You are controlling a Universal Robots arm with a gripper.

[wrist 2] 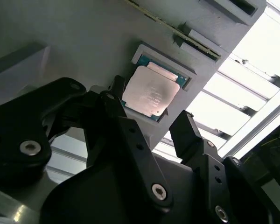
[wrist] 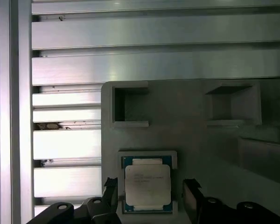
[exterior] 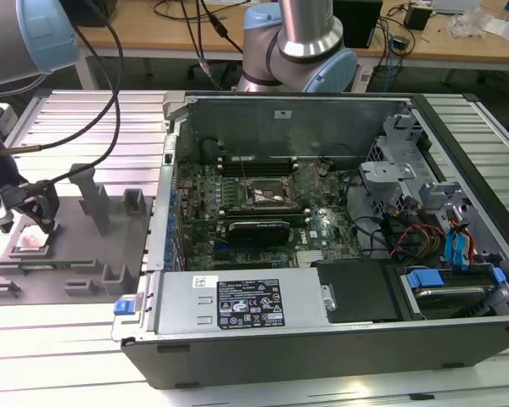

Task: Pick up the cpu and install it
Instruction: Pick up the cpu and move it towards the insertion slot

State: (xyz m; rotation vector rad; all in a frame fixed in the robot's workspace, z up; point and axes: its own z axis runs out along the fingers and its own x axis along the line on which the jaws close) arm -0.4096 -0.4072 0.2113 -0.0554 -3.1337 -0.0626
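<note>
The pocket's raised sides hug two ends of the cpu [wrist: 148, 187], so my gripper should next grab its exposed opposite edges between them.
The cpu [wrist: 148, 187], a thin square chip with a pale metal top and green edges, lies flat in a pocket of the grey fixture plate [wrist: 186, 140]. In both wrist views my gripper [wrist: 150, 191] is open, one black fingertip on each side of the cpu [wrist 2: 151, 95] with a small gap to each edge. In the exterior view the gripper [exterior: 34, 222] hangs low over the fixture [exterior: 76, 254] at the exterior view's left, with the cpu [exterior: 34, 241] just under it. The dark framed socket [exterior: 267, 193] sits on the motherboard inside the open computer case.
The open case [exterior: 322, 237] fills the middle and right, with a power supply [exterior: 237, 305], drive cages and cables. Upright grey posts [exterior: 93, 199] rise from the fixture close to the gripper. Ribbed aluminium table slats [wrist: 130, 60] surround the fixture. Black cables trail from the arm.
</note>
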